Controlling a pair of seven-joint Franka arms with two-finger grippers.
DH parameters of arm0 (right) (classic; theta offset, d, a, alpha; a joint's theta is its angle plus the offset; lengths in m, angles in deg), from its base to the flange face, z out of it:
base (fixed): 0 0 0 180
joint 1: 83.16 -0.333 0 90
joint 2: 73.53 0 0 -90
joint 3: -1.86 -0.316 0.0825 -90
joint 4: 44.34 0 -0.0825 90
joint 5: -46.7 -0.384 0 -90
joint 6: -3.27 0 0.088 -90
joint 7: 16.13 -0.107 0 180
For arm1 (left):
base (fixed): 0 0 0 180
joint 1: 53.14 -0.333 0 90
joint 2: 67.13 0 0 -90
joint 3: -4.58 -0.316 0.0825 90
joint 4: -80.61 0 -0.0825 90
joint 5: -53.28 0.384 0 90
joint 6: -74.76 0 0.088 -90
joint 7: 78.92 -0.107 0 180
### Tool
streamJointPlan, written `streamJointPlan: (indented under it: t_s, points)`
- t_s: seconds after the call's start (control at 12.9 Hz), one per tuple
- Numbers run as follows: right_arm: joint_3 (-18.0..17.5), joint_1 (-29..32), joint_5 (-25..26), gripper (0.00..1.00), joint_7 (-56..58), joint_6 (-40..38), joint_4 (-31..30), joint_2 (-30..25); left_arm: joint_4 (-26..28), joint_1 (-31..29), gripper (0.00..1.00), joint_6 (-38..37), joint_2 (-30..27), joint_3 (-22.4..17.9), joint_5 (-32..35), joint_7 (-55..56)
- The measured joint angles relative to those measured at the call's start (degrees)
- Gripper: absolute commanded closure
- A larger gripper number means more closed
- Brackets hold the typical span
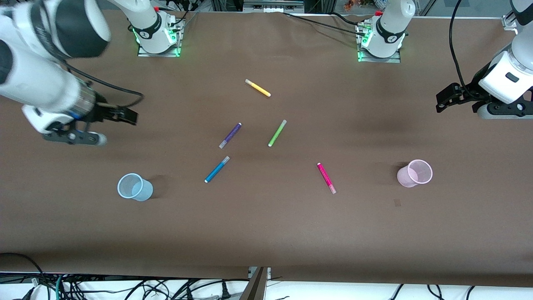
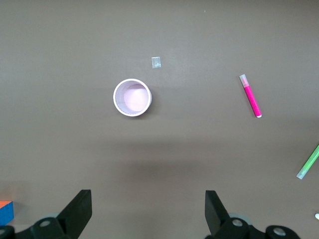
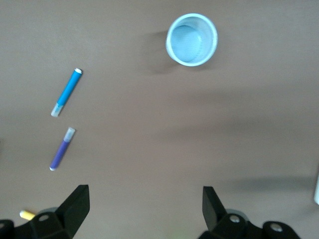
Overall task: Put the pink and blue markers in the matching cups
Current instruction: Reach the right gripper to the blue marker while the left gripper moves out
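Observation:
I need to grab the blue marker by its blue body (image 1: 214, 171) with my right gripper next, so it can go into its matching cup.
The cyan-blue marker (image 1: 217, 169) lies on the brown table, between the light blue cup (image 1: 134, 187) and the magenta-pink marker (image 1: 326, 178). The light pink cup (image 1: 414, 173) stands toward the left arm's end. Both cups are upright and empty. My right gripper (image 1: 127, 114) hangs open and empty above the table near the blue cup; its wrist view shows the blue cup (image 3: 191, 39) and blue marker (image 3: 66, 92). My left gripper (image 1: 443, 102) hangs open and empty above the table near the pink cup; its wrist view shows the pink cup (image 2: 132, 97) and pink marker (image 2: 250, 96).
A dark purple marker (image 1: 230, 135), a lime green marker (image 1: 277, 133) and a yellow marker (image 1: 257, 88) lie mid-table, farther from the front camera than the two task markers. A small pale patch (image 2: 156, 62) lies on the table beside the pink cup.

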Motion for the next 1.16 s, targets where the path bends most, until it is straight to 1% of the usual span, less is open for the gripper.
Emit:
streamJointPlan:
  t_s: [0.23,0.47,0.62,0.78,0.93,1.16]
  points:
    - [0.0,-1.9,-0.5,0.00,-4.3,5.3,0.0,5.6,0.1,0.0,0.00,-0.2,0.9,0.0,0.0,0.0]
    - [0.0,-2.7,-5.3,0.00,-8.1,10.6,0.0,11.3,0.2,0.3,0.00,-0.1,3.4,0.3,0.0,0.0]
    - [0.0,-4.0,-5.9,0.00,-10.5,14.2,0.0,14.3,0.2,1.6,0.00,0.2,5.5,1.0,0.0,0.0]
    - [-0.1,-5.9,-6.0,0.00,-13.4,18.7,0.0,17.3,0.2,3.1,0.00,2.5,7.8,1.6,0.0,0.8]
    - [-0.1,-7.6,-6.0,0.00,-16.2,23.9,0.0,20.7,0.2,3.9,0.00,5.1,10.1,2.3,-0.6,3.9]
    - [-0.1,-8.6,-6.0,0.02,-18.3,30.6,0.0,25.5,0.2,4.4,0.00,10.3,13.5,5.8,-1.1,11.5]
